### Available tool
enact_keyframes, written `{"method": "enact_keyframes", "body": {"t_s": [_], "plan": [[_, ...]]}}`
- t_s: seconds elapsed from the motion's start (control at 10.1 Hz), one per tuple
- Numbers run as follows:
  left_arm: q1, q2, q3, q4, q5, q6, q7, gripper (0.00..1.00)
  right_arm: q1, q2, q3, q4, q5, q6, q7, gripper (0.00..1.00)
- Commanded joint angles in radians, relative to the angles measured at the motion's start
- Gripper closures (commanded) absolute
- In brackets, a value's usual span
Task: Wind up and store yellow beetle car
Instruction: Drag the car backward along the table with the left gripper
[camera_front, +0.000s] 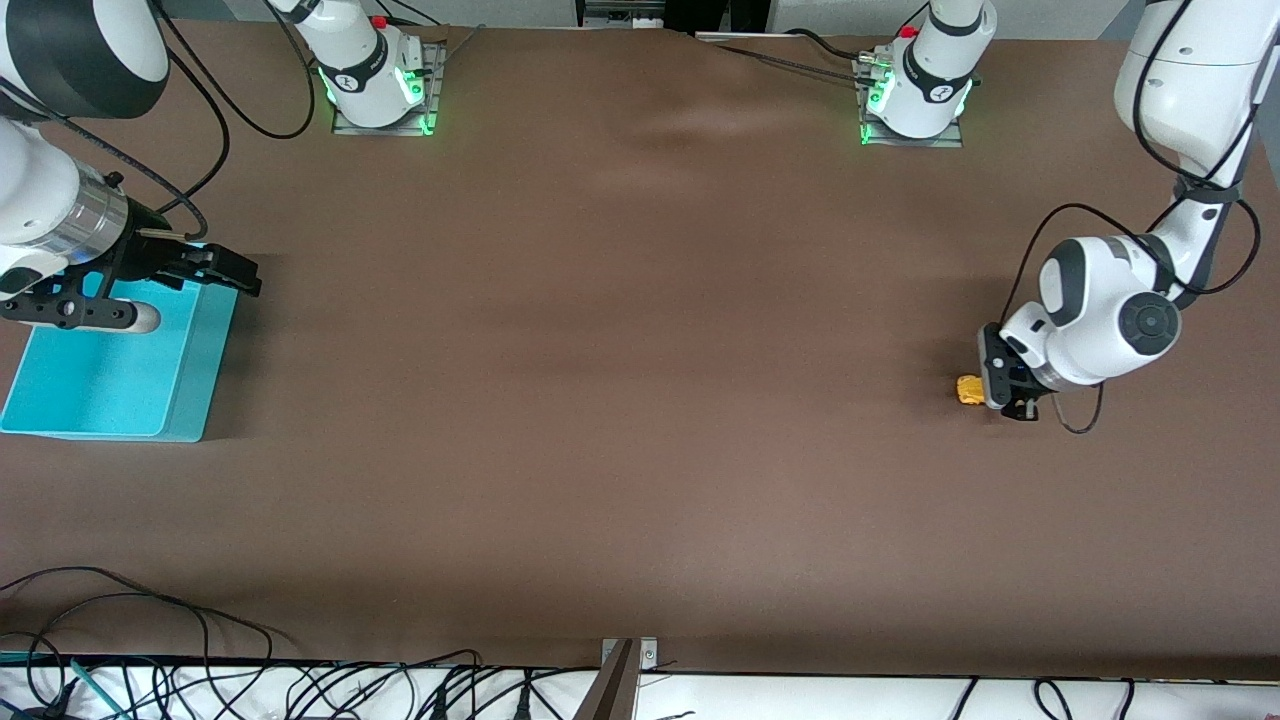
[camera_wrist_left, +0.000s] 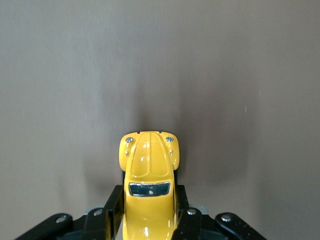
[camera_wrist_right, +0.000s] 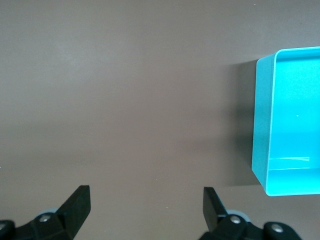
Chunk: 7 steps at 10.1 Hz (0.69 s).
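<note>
The yellow beetle car (camera_front: 967, 390) (camera_wrist_left: 149, 167) is already on the table, with a shadow ahead of the hood. My left gripper will keep holding the car until it has been dragged farther backward, and should let go next.
The yellow beetle car (camera_wrist_left: 149, 167) sits between my left gripper's black fingers (camera_wrist_left: 114, 206), which press on its two sides; its rounded hood points away from the wrist. My left gripper (camera_wrist_left: 149, 202) is shut on it. In the front view the car (camera_front: 967, 390) shows as a small orange-yellow spot low at the brown table, toward the left arm's end, with the left gripper (camera_front: 995, 388) pointing almost straight down. My right gripper (camera_front: 228, 270) hangs open over bare table beside a blue bin (camera_front: 100, 390), with nothing between its fingers (camera_wrist_right: 80, 200).
The blue bin (camera_wrist_right: 262, 125) stands at the right arm's end of the table and nothing shows inside it. The two arm bases (camera_front: 375, 80) are bolted along the table's top edge. Cables (camera_front: 150, 680) lie off the near edge.
</note>
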Motion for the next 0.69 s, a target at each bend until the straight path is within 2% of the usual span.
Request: {"method": "enact_keyframes", "body": {"t_s": [0.0, 0.59], "plan": [[0.070, 0.078, -0.003, 0.047, 0.030, 0.007, 0.095, 0.92, -0.008, 0.007, 0.004, 0.015, 0.005, -0.018, -0.007, 0.00], [0.163, 0.086, 0.000, 0.071, 0.033, 0.007, 0.146, 0.92, -0.008, 0.007, 0.004, 0.015, 0.005, -0.018, 0.004, 0.00]]}}
